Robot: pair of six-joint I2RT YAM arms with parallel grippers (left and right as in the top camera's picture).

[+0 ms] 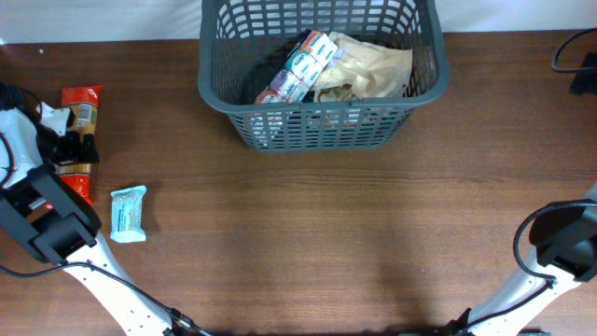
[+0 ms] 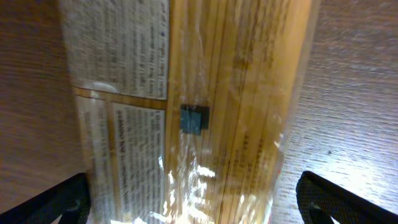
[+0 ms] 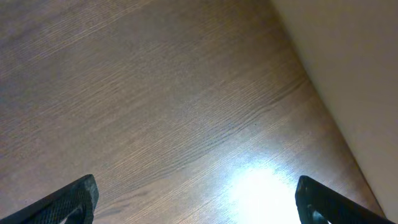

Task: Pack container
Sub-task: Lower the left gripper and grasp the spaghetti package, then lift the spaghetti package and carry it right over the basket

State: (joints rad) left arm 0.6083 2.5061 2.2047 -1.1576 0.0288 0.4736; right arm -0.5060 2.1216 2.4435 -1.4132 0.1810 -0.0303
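My left gripper next grabs across the narrow width at the middle of the long orange-red clear packet (image 1: 82,105), to pack it lengthwise into the basket (image 1: 322,121).
The dark grey lattice basket (image 1: 322,121) stands at the back centre and holds a blue-and-white packet (image 1: 298,65) and a tan bag (image 1: 373,67). A long orange-red clear packet (image 1: 82,105) lies at the far left. My left gripper (image 1: 67,149) is open and sits right over it; in the left wrist view the packet (image 2: 186,106) fills the gap between my spread fingers (image 2: 196,205). A small light-blue packet (image 1: 129,214) lies to its right. My right gripper (image 3: 196,202) is open and empty over bare table; the right arm (image 1: 569,241) is at the right.
A black cable (image 1: 571,56) on my right arm shows at the back right corner. The white wall edge (image 3: 348,74) shows beyond the table in the right wrist view.
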